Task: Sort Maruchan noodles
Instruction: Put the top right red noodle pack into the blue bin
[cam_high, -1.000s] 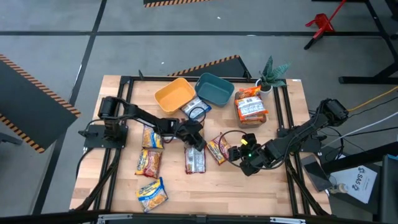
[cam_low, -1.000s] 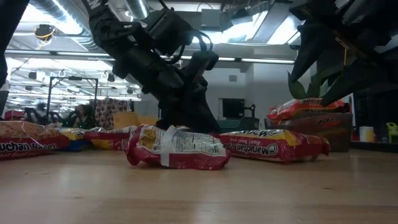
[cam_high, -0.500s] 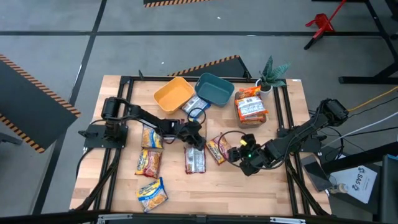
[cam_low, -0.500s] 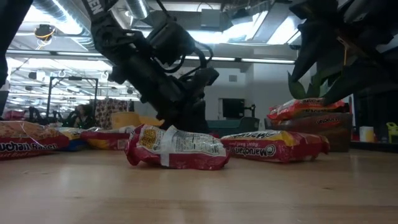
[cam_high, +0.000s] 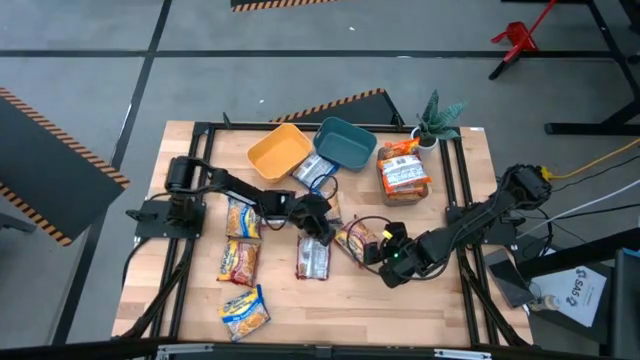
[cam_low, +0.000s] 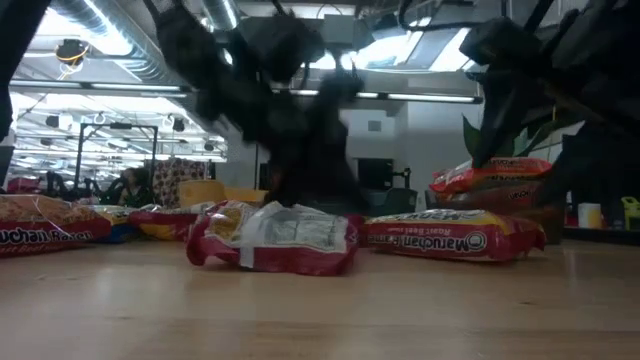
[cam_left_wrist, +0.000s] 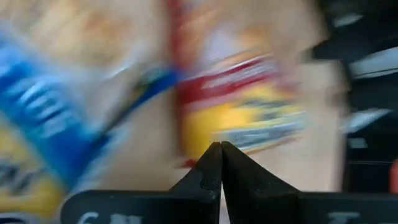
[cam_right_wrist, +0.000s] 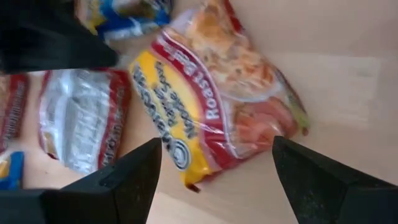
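Observation:
I need to sort the Roast Beef noodles, so next my right gripper should grab the red-and-yellow packet (cam_right_wrist: 211, 99) by its end with the round badge (cam_right_wrist: 186, 155).
Ramen packets lie flat on the table. A maroon packet (cam_high: 313, 258) (cam_low: 270, 238) lies label side up. To its right is a red-and-yellow packet (cam_high: 353, 240) (cam_right_wrist: 211, 99). My left gripper (cam_high: 320, 228) (cam_left_wrist: 217, 149) is shut, just beyond the maroon packet's far end, between the two packets. My right gripper (cam_high: 378, 250) (cam_right_wrist: 217, 142) is open at the red-and-yellow packet's right end, with a finger to each side and apart from it. Yellow-and-blue packets (cam_high: 245, 220) and an orange one (cam_high: 238, 262) lie further left. My left gripper's shut fingers (cam_left_wrist: 211, 165) point down beside the red-and-yellow packet (cam_left_wrist: 242, 118). My left wrist view is blurred by motion, and I cannot tell whether they touch it or the maroon packet.
A yellow bin (cam_high: 282, 152) and a teal bin (cam_high: 345, 143) stand at the far side. A stack of orange packets (cam_high: 403, 172) and a small plant (cam_high: 437, 118) are far right. Another yellow-and-blue packet (cam_high: 245, 312) lies near left.
My left gripper has moved a little toward the table's right and near edges, staying shut. My right gripper has moved down at the red-and-yellow packet's right end. The maroon packet has shifted slightly on the table, and the red-and-yellow packet has turned a little.

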